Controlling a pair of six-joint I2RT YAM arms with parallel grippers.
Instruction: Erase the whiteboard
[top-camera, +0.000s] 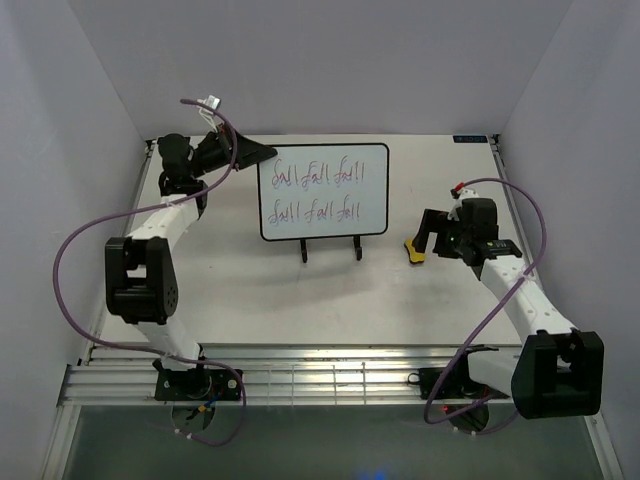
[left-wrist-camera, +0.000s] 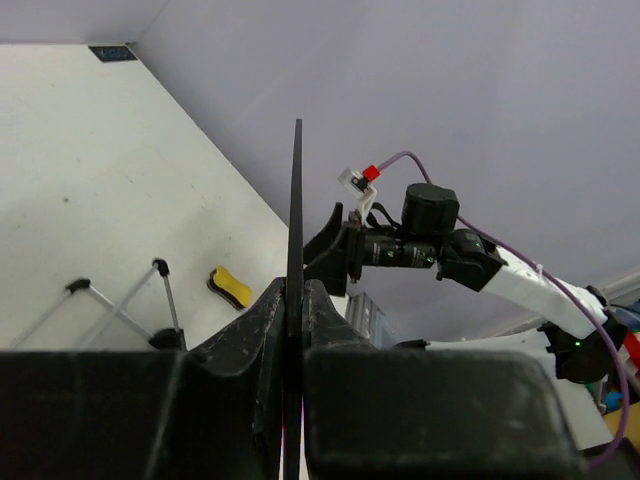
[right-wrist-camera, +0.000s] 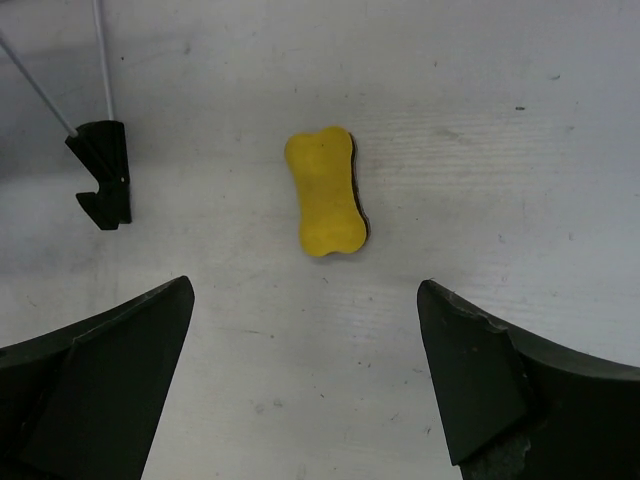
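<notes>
My right gripper grabs the yellow eraser across its narrow middle (top-camera: 414, 252) next, which leaves the eraser's dark bottom to erase the whiteboard (top-camera: 323, 190).
The whiteboard (top-camera: 323, 190) is held up in the air above a wire stand at the table's middle and bears two rows of red-purple scribbles. My left gripper (top-camera: 255, 152) is shut on its upper left edge. In the left wrist view the board (left-wrist-camera: 297, 200) shows edge-on as a thin black line clamped in the gripper (left-wrist-camera: 296, 290). The yellow bone-shaped eraser (top-camera: 413, 250) lies flat on the table to the right of the stand. My right gripper (top-camera: 432, 240) is open and empty just above it. In the right wrist view the eraser (right-wrist-camera: 325, 190) lies ahead of the gripper (right-wrist-camera: 305, 290).
The wire stand (top-camera: 330, 248) with black feet stands empty below the board; one foot (right-wrist-camera: 103, 172) lies left of the eraser. Purple walls close in the back and both sides. The right arm (left-wrist-camera: 430, 245) shows in the left wrist view.
</notes>
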